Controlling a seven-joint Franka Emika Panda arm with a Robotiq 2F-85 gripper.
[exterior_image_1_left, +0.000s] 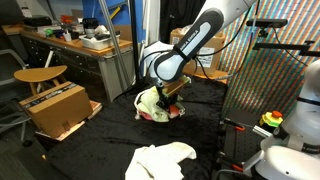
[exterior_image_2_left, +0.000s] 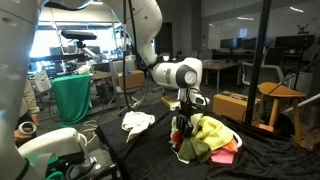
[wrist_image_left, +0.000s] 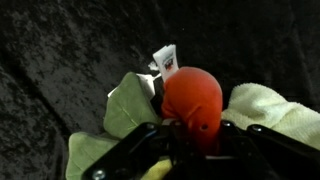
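My gripper will let go. The lower edge of the red-orange object touches the black table cover beside the pile, so the object would stay there if I opened now.
In the wrist view a rounded red-orange soft object (wrist_image_left: 192, 98) with a white tag sits between my gripper's (wrist_image_left: 198, 140) black fingers, which are shut on it. Beside it lie a pale green cloth (wrist_image_left: 128, 108) and a cream towel (wrist_image_left: 270, 108). In both exterior views the gripper (exterior_image_1_left: 174, 102) (exterior_image_2_left: 182, 122) points down at the edge of a small pile of cloths (exterior_image_1_left: 150, 103) (exterior_image_2_left: 212, 135) on the black table cover. The red object (exterior_image_2_left: 179, 138) shows as a small patch under the fingers. Its lower edge touches the black table cover beside the pile.
A white cloth (exterior_image_1_left: 160, 160) (exterior_image_2_left: 137, 122) lies apart from the pile on the black cover. A cardboard box (exterior_image_1_left: 55, 108) stands at the edge of the black table cover. A pink cloth (exterior_image_2_left: 226, 156) pokes out at the pile's edge. A wooden stool (exterior_image_2_left: 280, 95) stands behind.
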